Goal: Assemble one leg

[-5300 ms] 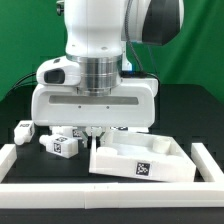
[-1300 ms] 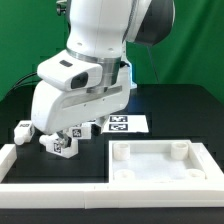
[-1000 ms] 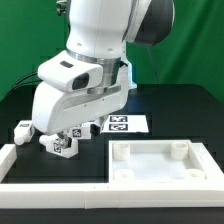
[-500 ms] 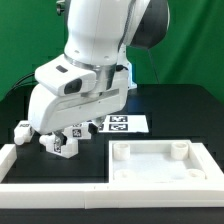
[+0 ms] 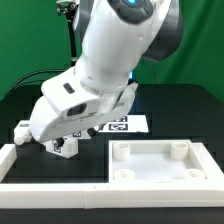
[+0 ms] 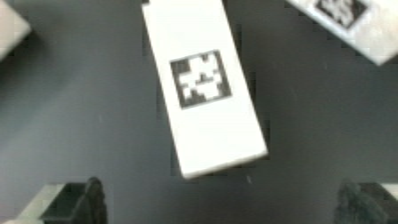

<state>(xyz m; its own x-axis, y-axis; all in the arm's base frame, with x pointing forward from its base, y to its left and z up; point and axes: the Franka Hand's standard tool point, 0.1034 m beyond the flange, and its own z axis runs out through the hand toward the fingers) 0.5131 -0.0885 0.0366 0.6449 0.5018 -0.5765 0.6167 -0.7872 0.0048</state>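
Observation:
My gripper should move toward the white leg's near end first, then close on the leg. It would miss if it closed now, because dark table shows between its fingers and that end.
In the wrist view a leg (image 6: 205,85), a white oblong block with a black-and-white tag, lies on the dark table ahead of my gripper (image 6: 222,205). The two fingertips (image 6: 71,200) stand wide apart and nothing is between them. In the exterior view my gripper (image 5: 57,140) hangs low over a group of legs at the left; one tagged leg (image 5: 66,148) shows just under the hand and another leg (image 5: 22,130) lies further left. The fingertips show below the hand in that view.
The large white square panel (image 5: 165,160) lies flat at the exterior view's right. The marker board (image 5: 122,125) lies behind it. A white rail (image 5: 60,198) runs along the front and left. Other white pieces (image 6: 347,18) show at the wrist view's corners.
The panel, tilted up under the hand 5.3 s ago, lies flat. In the last half second the arm has tilted over and the hand has dropped toward the legs at the left.

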